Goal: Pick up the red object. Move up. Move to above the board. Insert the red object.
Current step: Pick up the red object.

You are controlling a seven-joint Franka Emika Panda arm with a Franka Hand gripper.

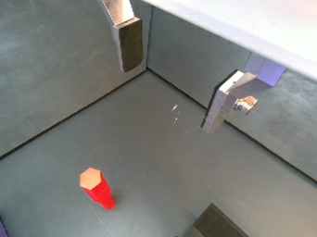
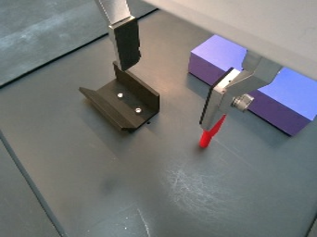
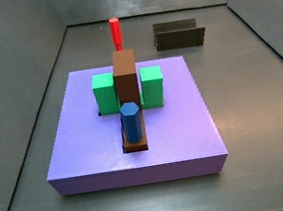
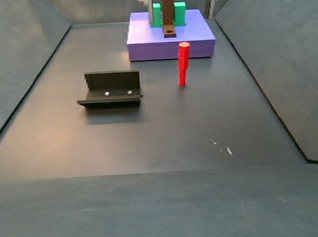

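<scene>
The gripper grabs the red peg's hexagonal head next, to insert the peg into the board.
The red object is a thin red peg standing upright on the dark floor. It shows in both side views and both wrist views. It stands off one side of the purple board, beside the fixture. My gripper is open and empty, high above the floor. The peg is below it and off to one side, partly behind one finger in a wrist view. The board carries green blocks, a brown block and a blue hexagonal peg.
The dark L-shaped fixture stands on the floor a little way from the peg. Grey walls enclose the floor on all sides, one of them close to my fingers.
</scene>
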